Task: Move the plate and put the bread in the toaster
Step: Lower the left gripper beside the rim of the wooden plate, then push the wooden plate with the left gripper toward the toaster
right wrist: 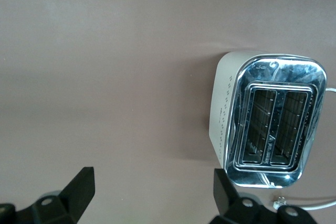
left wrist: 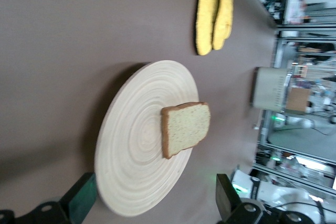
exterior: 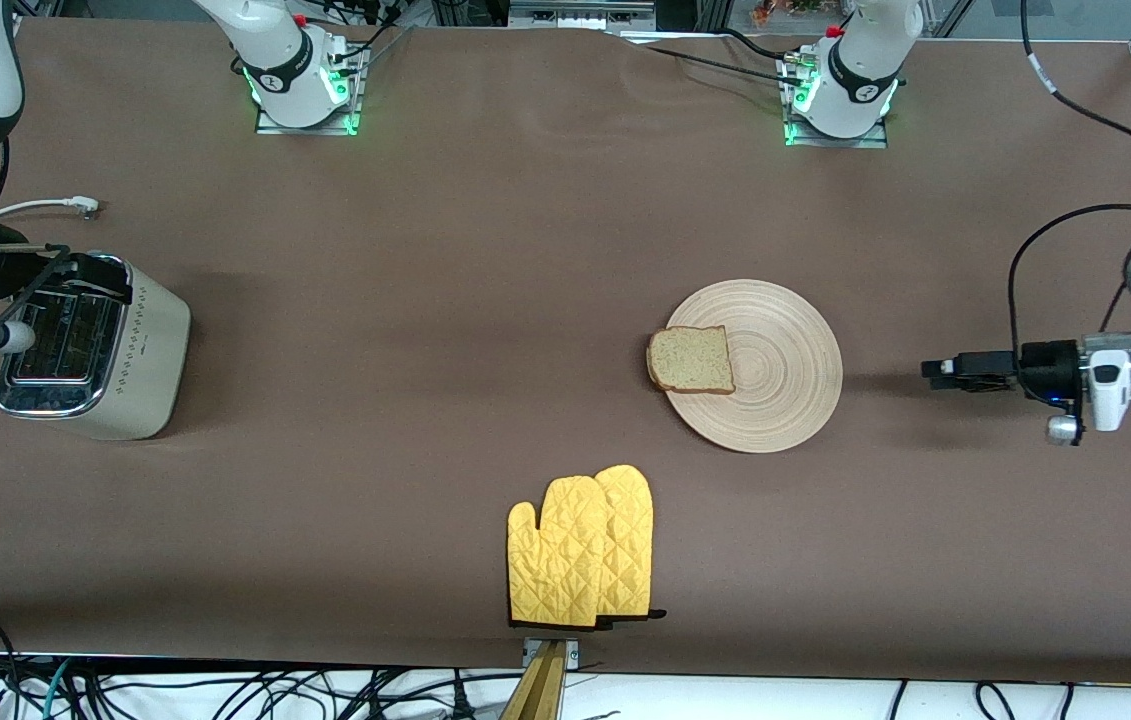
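My left gripper grabs the plate by its empty rim opposite the bread next. Then the plate moves with the bread on it.
The wooden plate lies on the table toward the left arm's end. The bread lies flat on its rim, on the side toward the right arm's end. My left gripper is open and empty, low over the table beside the plate and apart from it. In the left wrist view the plate and the bread lie ahead of that gripper. The toaster stands at the right arm's end, slots up and empty. My right gripper is open and empty, up above the toaster.
Two yellow oven mitts lie near the table's front edge, nearer to the camera than the plate; they also show in the left wrist view. The toaster's white cord trails on the table by the toaster.
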Robot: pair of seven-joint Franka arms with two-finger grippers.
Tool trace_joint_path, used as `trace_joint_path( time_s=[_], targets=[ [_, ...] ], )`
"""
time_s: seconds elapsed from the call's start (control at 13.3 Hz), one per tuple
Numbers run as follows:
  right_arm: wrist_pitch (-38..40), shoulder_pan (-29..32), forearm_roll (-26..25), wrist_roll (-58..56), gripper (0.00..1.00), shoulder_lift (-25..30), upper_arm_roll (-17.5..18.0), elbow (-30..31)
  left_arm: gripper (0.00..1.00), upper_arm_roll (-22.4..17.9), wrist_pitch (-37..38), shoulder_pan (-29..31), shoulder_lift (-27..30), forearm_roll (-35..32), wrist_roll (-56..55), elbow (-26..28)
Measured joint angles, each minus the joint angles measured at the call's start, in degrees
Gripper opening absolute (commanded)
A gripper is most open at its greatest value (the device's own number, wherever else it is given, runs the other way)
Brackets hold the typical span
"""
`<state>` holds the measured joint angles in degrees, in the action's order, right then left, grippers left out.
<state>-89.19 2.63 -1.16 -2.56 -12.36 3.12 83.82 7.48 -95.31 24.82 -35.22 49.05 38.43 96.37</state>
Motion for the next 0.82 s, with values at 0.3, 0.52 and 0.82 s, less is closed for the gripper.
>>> trace_joint_path(
  time_s=[0.3,0.52,0.82],
  targets=[
    [-0.56,-0.01,0.00,0.00,1.00,-0.47,0.01,0.00,0.95,0.03,-0.12,0.31,-4.61,4.73,7.61,4.19],
    [-0.58,-0.02,0.00,0.00,1.00,-0.92,0.02,0.01,0.92,0.08,-3.26,0.55,-5.65,5.79,11.69,6.83],
    [-0.65,-0.04,0.00,0.00,1.00,-1.06,0.03,0.01,0.56,0.23,-5.55,0.53,-6.98,7.25,17.79,9.94]
  ],
)
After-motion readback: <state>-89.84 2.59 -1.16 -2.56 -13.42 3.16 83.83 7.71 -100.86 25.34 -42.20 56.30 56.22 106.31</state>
